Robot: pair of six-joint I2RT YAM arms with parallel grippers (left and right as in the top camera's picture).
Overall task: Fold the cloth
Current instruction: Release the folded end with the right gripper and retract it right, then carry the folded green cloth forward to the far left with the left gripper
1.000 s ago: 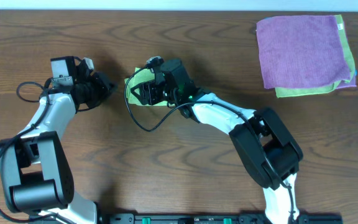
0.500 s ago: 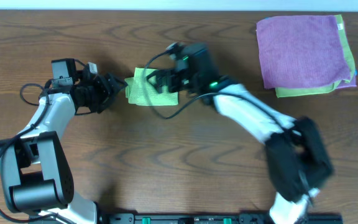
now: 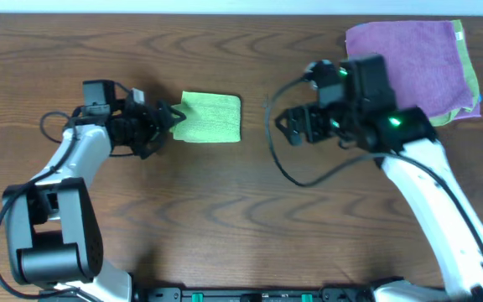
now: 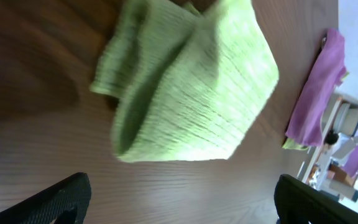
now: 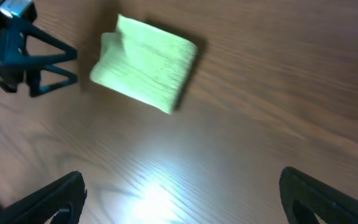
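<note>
The folded light-green cloth has its layered edge facing my left gripper. My left gripper should grab that edge next, layers together, to set the cloth aside still folded.
A small light-green cloth [image 3: 210, 117] lies folded into a neat rectangle on the wooden table, left of centre. It fills the top of the left wrist view [image 4: 188, 87] and sits upper left in the right wrist view [image 5: 146, 62]. My left gripper [image 3: 171, 118] stands open just off the cloth's left edge, apart from it, with nothing between its fingers [image 4: 61, 200]. My right gripper [image 3: 285, 127] is open too, hanging well to the right of the cloth over bare wood, its fingers [image 5: 55, 198] empty.
A purple cloth [image 3: 405, 67] lies on top of a green one [image 3: 468, 75] at the back right corner of the table. The right arm's cable [image 3: 309, 172] loops down over the wood in front of the gripper.
Both grippers have opened. The right arm has swung far to the right, away from the cloth. The left gripper has shifted slightly right; the cloth now lies flat.
</note>
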